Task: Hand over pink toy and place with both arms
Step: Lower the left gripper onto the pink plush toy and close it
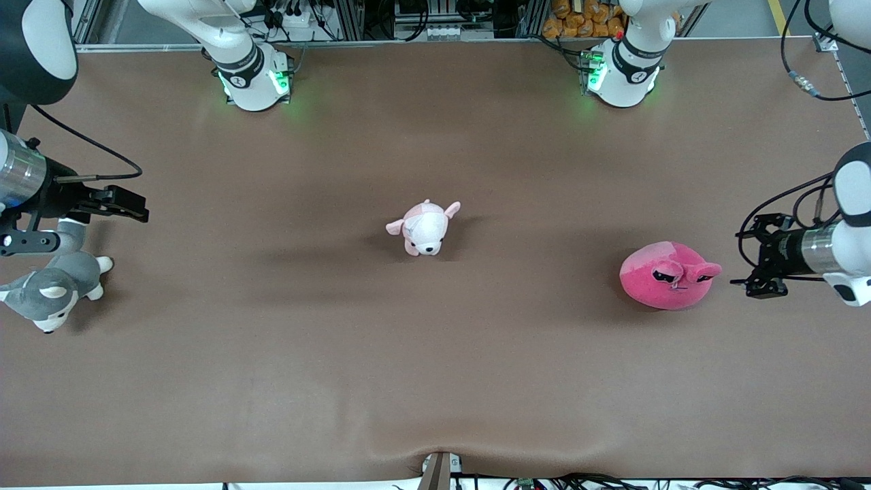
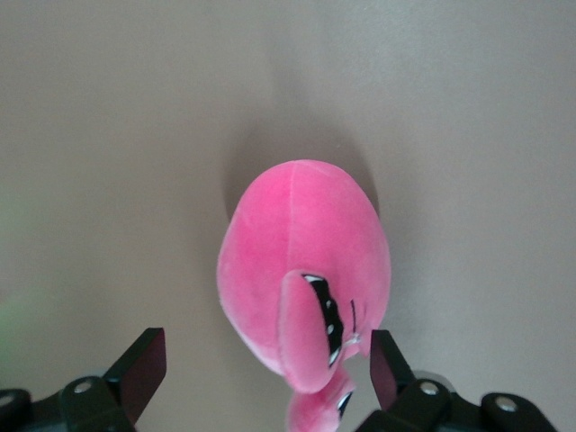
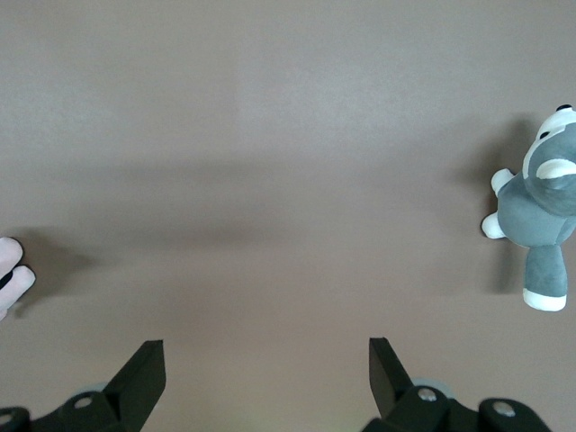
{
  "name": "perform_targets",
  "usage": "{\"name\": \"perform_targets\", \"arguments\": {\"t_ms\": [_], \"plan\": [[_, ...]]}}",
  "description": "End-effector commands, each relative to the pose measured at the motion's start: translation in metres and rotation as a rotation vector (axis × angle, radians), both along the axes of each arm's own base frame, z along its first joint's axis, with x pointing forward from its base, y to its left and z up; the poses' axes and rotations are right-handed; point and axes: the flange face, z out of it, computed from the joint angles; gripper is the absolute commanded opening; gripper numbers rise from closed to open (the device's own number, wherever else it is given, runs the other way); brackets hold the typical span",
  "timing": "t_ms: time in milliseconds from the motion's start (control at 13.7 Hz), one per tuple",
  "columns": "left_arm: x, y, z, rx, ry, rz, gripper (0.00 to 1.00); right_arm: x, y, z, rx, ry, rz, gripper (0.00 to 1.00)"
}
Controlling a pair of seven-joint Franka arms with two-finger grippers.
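Next, my left gripper reaches the toy and grabs it by its ear, leaving the pink toy's round body free to hand over.
The pink toy, a round hot-pink plush with dark slanted eyes, lies on the brown table toward the left arm's end. My left gripper is open and empty, close beside the toy and pointing at it without touching. In the left wrist view the toy fills the middle, and its face and ear reach between the open fingers of the gripper. My right gripper is open and empty at the right arm's end of the table, above the grey husky plush, and the arm waits. It also shows in the right wrist view.
A pale pink-and-white puppy plush sits at the table's middle; its edge shows in the right wrist view. A grey-and-white husky plush lies at the right arm's end, also in the right wrist view.
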Motion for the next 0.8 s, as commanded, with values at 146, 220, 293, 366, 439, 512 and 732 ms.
{"name": "perform_targets", "arguments": {"t_ms": [146, 220, 293, 366, 439, 512, 732], "plan": [[0.005, 0.000, -0.017, -0.047, -0.005, 0.185, 1.00, 0.001, -0.003, 0.004, 0.000, -0.008, -0.005, 1.00], [0.003, -0.001, -0.019, -0.050, 0.003, 0.197, 1.00, 0.001, -0.003, 0.004, -0.001, -0.008, -0.007, 1.00], [0.001, 0.000, -0.023, -0.053, 0.012, 0.199, 1.00, 0.001, -0.003, 0.004, -0.001, -0.008, -0.007, 1.00], [0.000, -0.002, -0.028, -0.054, 0.020, 0.198, 1.00, 0.001, -0.003, 0.004, 0.000, -0.008, -0.005, 1.00], [0.000, -0.001, -0.032, -0.054, 0.023, 0.200, 1.00, 0.001, -0.003, 0.003, -0.001, -0.006, -0.007, 1.00], [0.000, -0.001, -0.034, -0.054, 0.021, 0.199, 1.00, 0.001, -0.002, 0.003, 0.000, -0.006, -0.004, 1.00], [0.002, -0.003, -0.039, -0.058, 0.018, 0.199, 0.80, 0.002, 0.000, 0.002, -0.001, -0.006, -0.002, 1.00]]}}
